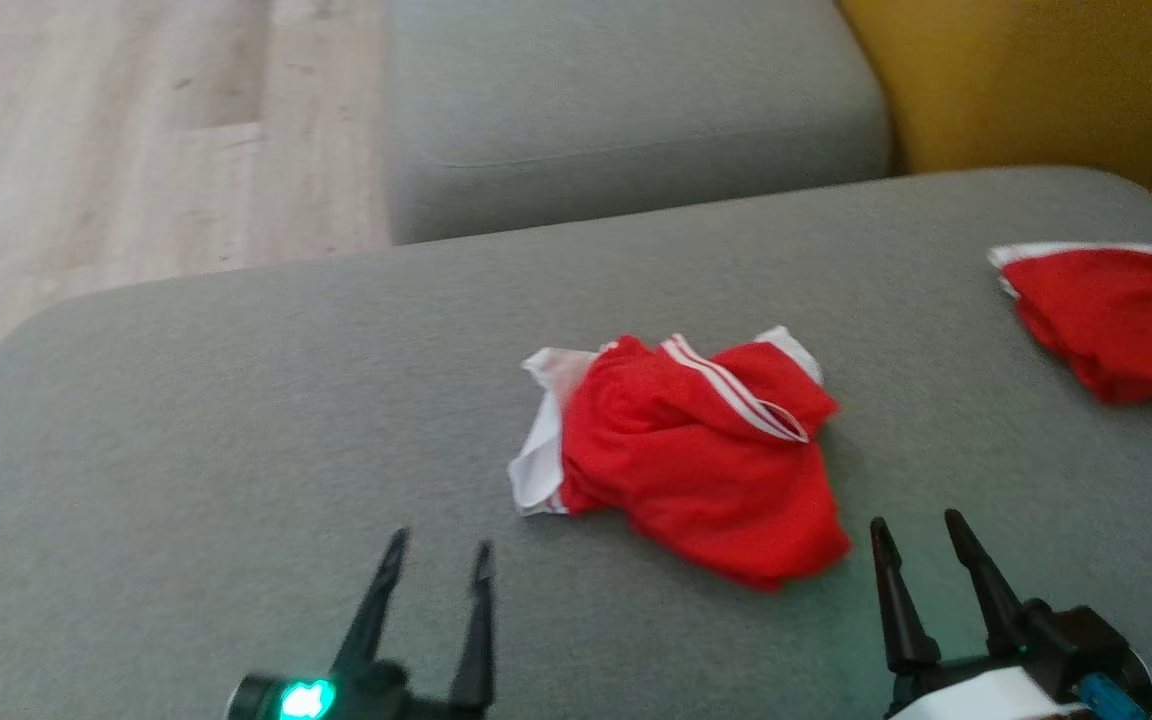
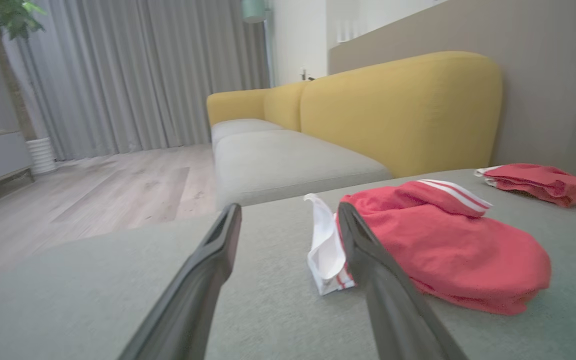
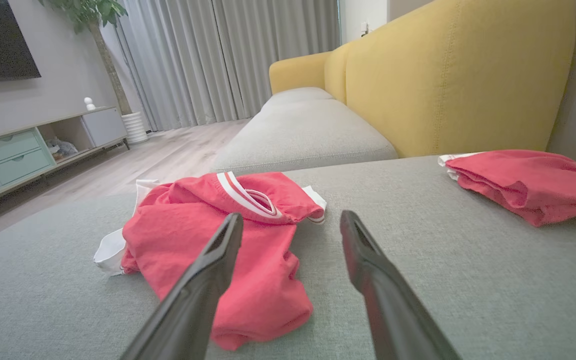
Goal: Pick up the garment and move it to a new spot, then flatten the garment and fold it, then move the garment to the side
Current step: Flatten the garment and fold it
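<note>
The garment's striped collar lies on top of the crumpled red cloth [image 1: 710, 486], open to my fingers. My left gripper should grab the garment by that collar next.
A crumpled red garment [image 1: 696, 450] with white stripes and white trim lies in a heap on the grey sofa seat [image 1: 236, 420]. From the left wrist the garment [image 2: 448, 250] sits ahead and to the right; from the right wrist the garment [image 3: 228, 235] sits ahead and to the left. My left gripper [image 1: 439, 555] hovers open near the seat's front edge, left of the heap and apart from it. My right gripper [image 1: 919, 530] is open too, just right of the heap's lower corner, holding nothing.
A second red garment [image 1: 1121, 320] lies folded at the far right of the seat. Another grey cushion [image 1: 626, 100] and the yellow backrest [image 1: 1026, 80] stand behind. Wooden floor [image 1: 136, 130] lies beyond the seat's left edge.
</note>
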